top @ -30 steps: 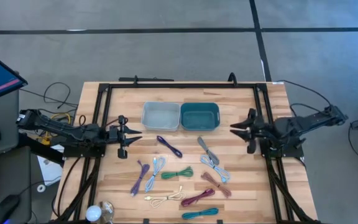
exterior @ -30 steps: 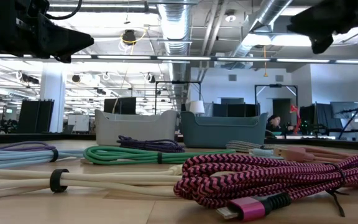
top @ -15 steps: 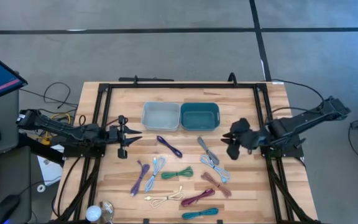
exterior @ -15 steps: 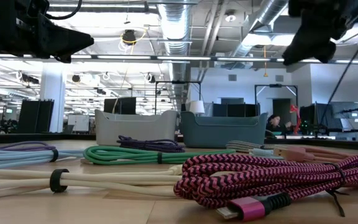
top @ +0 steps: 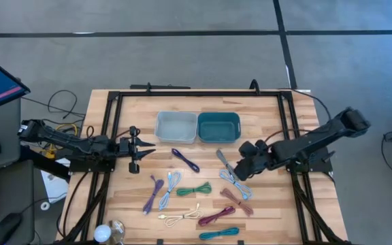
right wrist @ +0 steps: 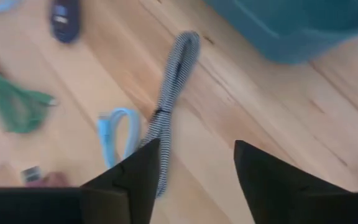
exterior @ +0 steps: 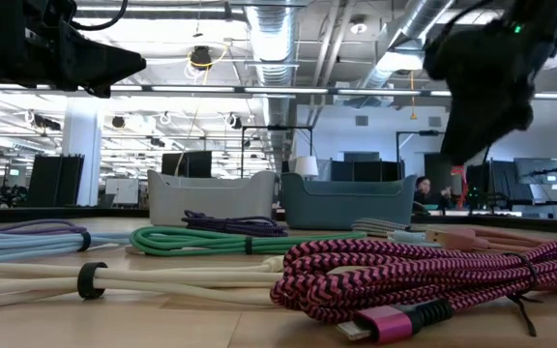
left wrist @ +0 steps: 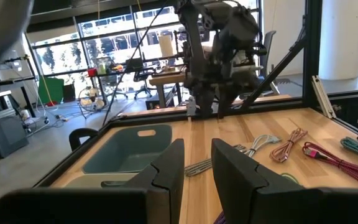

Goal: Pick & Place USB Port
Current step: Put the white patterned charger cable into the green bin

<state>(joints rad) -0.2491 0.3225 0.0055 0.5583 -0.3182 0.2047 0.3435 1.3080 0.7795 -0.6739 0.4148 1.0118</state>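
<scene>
The right gripper grabs the grey braided cable's bundled parts below the tie (right wrist: 158, 134) next, to place the grey braided cable in the teal bin (right wrist: 291, 28).
Several bundled USB cables lie on the wooden table in front of a grey bin (top: 176, 126) and a teal bin (top: 218, 127). A grey braided cable (top: 220, 157) lies flat just before the teal bin, and it shows in the right wrist view as the grey braided cable (right wrist: 173, 81). My right gripper (top: 237, 165) hangs open above this cable's end nearer the table's right edge, fingers (right wrist: 143, 171) pointing down and apart. My left gripper (top: 139, 148) waits open in the air at the table's left side.
A light blue cable (right wrist: 117, 134) lies beside the grey one. A dark purple cable (top: 186, 160), a green one (top: 194, 189), lilac, cream, magenta, brown and teal ones spread toward the near edge. Black frame rails (top: 288, 122) run along both sides.
My right gripper has reached from the table's right side toward the left and a little nearer, coming down over the grey braided cable and tipping its fingers downward. The cables have not moved.
</scene>
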